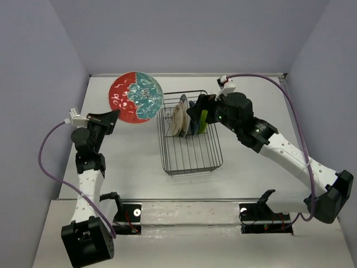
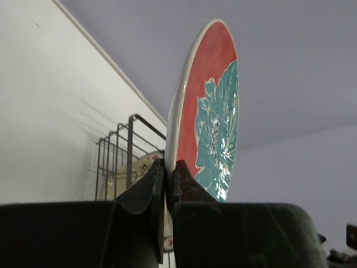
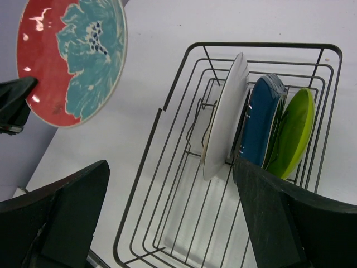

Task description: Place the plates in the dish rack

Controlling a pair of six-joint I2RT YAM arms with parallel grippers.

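The right gripper grabs the large red plate's teal-side rim next, opposite my left gripper, to load the plate edge-first into the rack point(image 1: 192, 159).
My left gripper point(image 1: 114, 115) is shut on the rim of the large red plate with a teal floral centre point(image 1: 135, 96). It holds the plate roughly flat above the table, left of the dish rack point(image 1: 192, 159). The left wrist view shows the jaws point(image 2: 169, 167) pinching the plate's rim point(image 2: 209, 106). Standing in the rack's far end are a pale plate point(image 3: 226, 111), the dark blue plate point(image 3: 262, 120) and the lime green plate point(image 3: 295, 128). My right gripper point(image 3: 172, 167) is open and empty above the rack, near these plates point(image 1: 201, 109).
The rack's near half point(image 3: 184, 223) holds nothing but bare wires. The table's back wall edge runs just behind the red plate and the rack. A purple cable loops off each arm.
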